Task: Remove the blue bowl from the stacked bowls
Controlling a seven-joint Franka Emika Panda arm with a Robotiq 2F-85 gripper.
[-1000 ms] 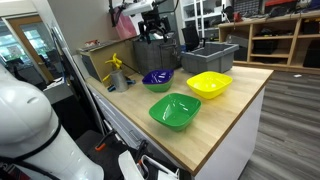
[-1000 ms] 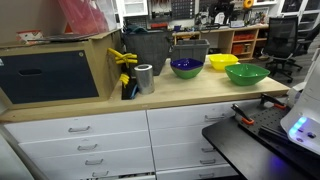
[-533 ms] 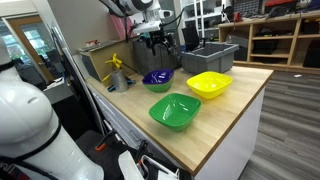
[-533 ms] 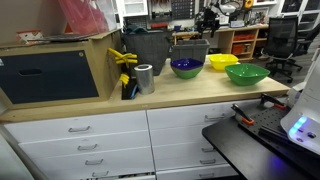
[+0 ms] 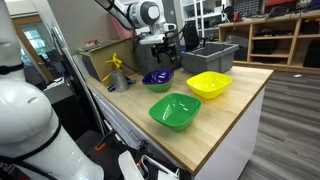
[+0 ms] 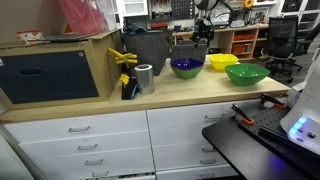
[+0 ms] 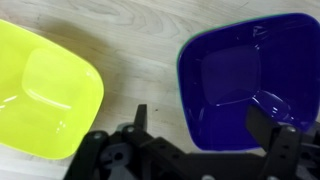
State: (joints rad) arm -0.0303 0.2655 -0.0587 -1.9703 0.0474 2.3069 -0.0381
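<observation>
Next, my gripper grabs only the blue bowl's rim, on the side facing the yellow bowl, to lift the blue bowl off the stacked bowls.
The blue bowl (image 5: 158, 78) sits on the wooden counter in both exterior views (image 6: 186, 67). In the wrist view it fills the right side (image 7: 235, 80), glossy and empty. No red-orange bowl shows under it. My gripper (image 5: 160, 50) hangs a little above the blue bowl, also seen in an exterior view (image 6: 203, 37). In the wrist view the gripper (image 7: 205, 125) is open. One finger (image 7: 140, 120) is over bare wood and the other (image 7: 270, 125) over the bowl's inside, so the jaws straddle its near wall.
A yellow bowl (image 5: 209, 84) (image 7: 40, 90) lies beside the blue one, and a green bowl (image 5: 175, 110) nearer the counter's front edge. A grey bin (image 5: 210, 55) stands behind. A metal can (image 6: 145, 78) and yellow-handled tools (image 5: 118, 72) stand by the box.
My gripper has come down and slightly forward toward the blue bowl. The bowls have not moved.
</observation>
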